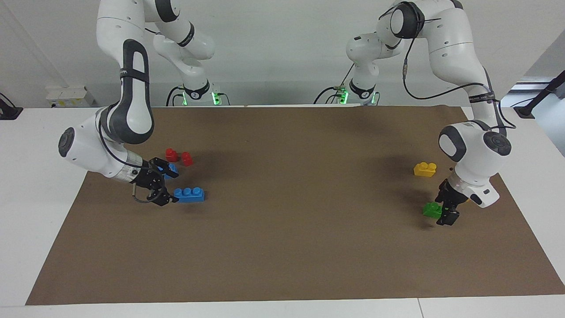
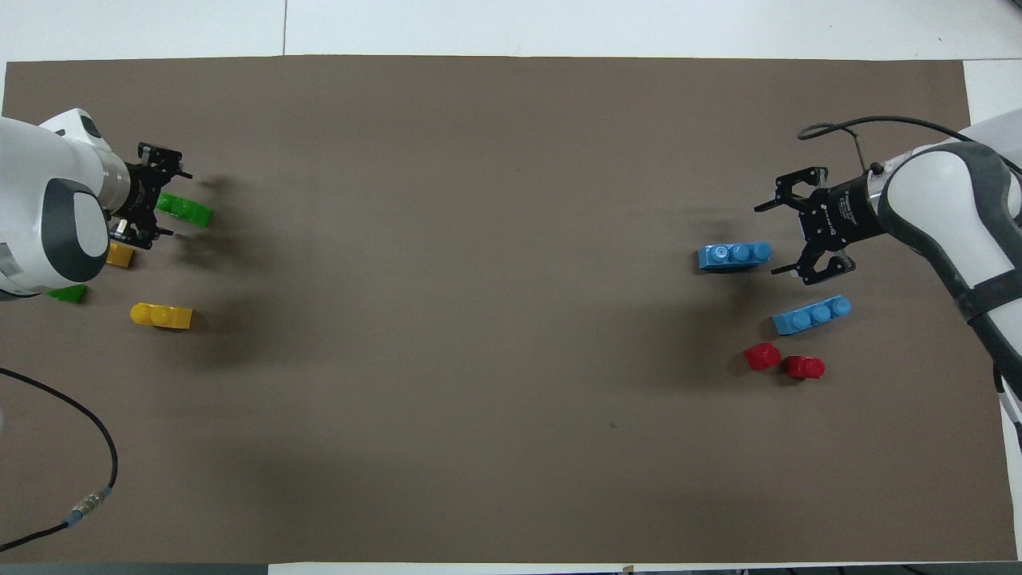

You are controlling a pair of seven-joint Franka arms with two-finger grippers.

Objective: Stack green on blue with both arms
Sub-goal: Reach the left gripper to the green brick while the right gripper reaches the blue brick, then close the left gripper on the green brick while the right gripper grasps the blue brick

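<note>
The green brick should go on the blue brick (image 2: 730, 255), so my left gripper will next grab the green one by its end (image 2: 168, 202) to stack it there.
A green brick (image 2: 188, 211) (image 1: 430, 210) lies at the left arm's end of the mat. My left gripper (image 2: 169, 204) (image 1: 441, 208) is low and open, with the brick's end between its fingers. A second green brick (image 2: 68, 294) peeks out from under the left arm. A blue brick (image 2: 733, 255) (image 1: 190, 194) lies at the right arm's end. My right gripper (image 2: 768, 241) (image 1: 173, 187) is open, still well above the mat, and near that brick's end. The second blue brick (image 2: 810, 314) (image 1: 172, 168), nearer to the robots, is partly hidden by the right gripper in the facing view.
Two red bricks (image 2: 762, 356) (image 2: 805, 367) sit nearer to the robots than the blue ones. One yellow brick (image 2: 160, 315) (image 1: 425, 169) lies beside the green ones; another yellow brick (image 2: 120, 255) is half under the left arm. A cable (image 2: 80, 479) loops over the mat's corner.
</note>
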